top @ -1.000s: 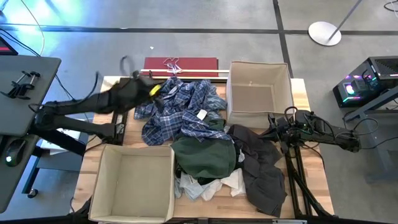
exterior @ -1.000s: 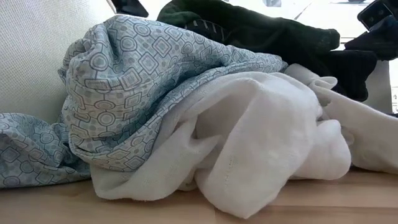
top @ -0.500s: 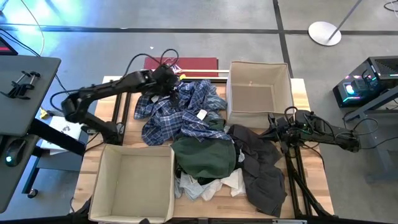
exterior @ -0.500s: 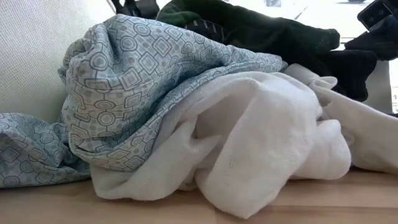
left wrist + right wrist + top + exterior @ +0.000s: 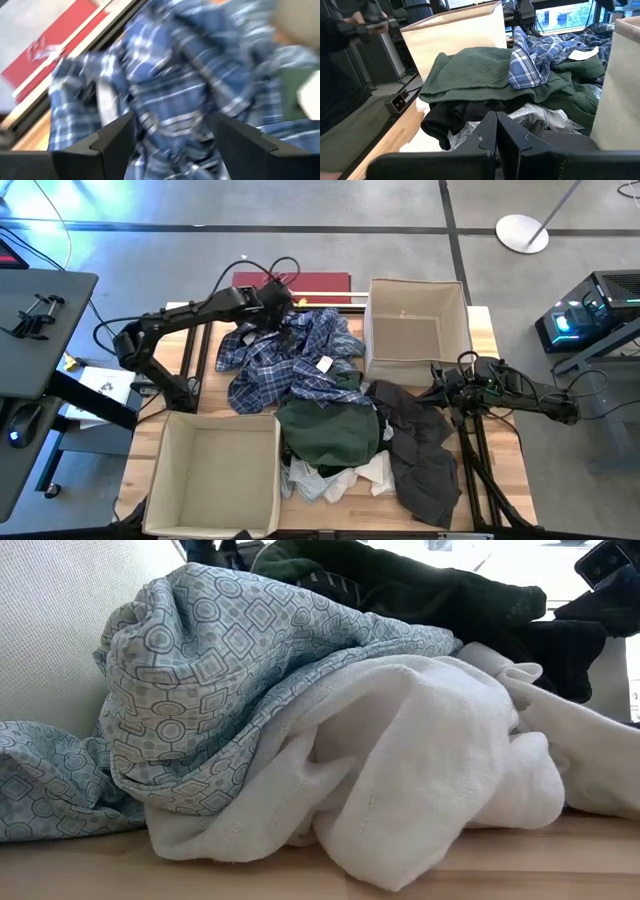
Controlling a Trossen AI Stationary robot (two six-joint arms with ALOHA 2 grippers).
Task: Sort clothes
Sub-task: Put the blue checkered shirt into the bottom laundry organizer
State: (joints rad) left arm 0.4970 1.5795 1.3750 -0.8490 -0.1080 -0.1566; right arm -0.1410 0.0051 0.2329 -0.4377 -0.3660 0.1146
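My left gripper grips the plaid shirt [image 5: 190,75] by a raised fold [image 5: 170,125] next, to sort the clothes into the beige boxes.
The clothes lie in a pile in the middle of the table. The navy-white plaid shirt [image 5: 290,360] lies at the far side. The dark green top [image 5: 328,430] covers the pile's middle, and the charcoal grey piece [image 5: 420,455] spreads to its right. Small white pieces [image 5: 370,472] and a light blue patterned cloth [image 5: 220,690] lie at the near edge. My left gripper [image 5: 278,308] is open and points down over the plaid shirt's [image 5: 190,75] far left part. My right gripper [image 5: 437,390] is shut beside the charcoal piece, at the table's right. My left gripper [image 5: 172,120] hangs with its open fingers above the plaid shirt, slanting down from the table's far left. The wrist view is blurred, and I cannot tell whether the fingers touch the cloth.
One beige fabric box [image 5: 370,330] stands at the far right and another [image 5: 160,470] at the near left, both open at the top. A red flat thing [image 5: 300,282] lies beyond the table's far edge. In the right wrist view the green top [image 5: 470,70] lies over dark cloth.
My left gripper has swung from the table's far left corner toward the right, come down over the plaid shirt's far left part, and tipped to point down at it. The clothes lie as before.
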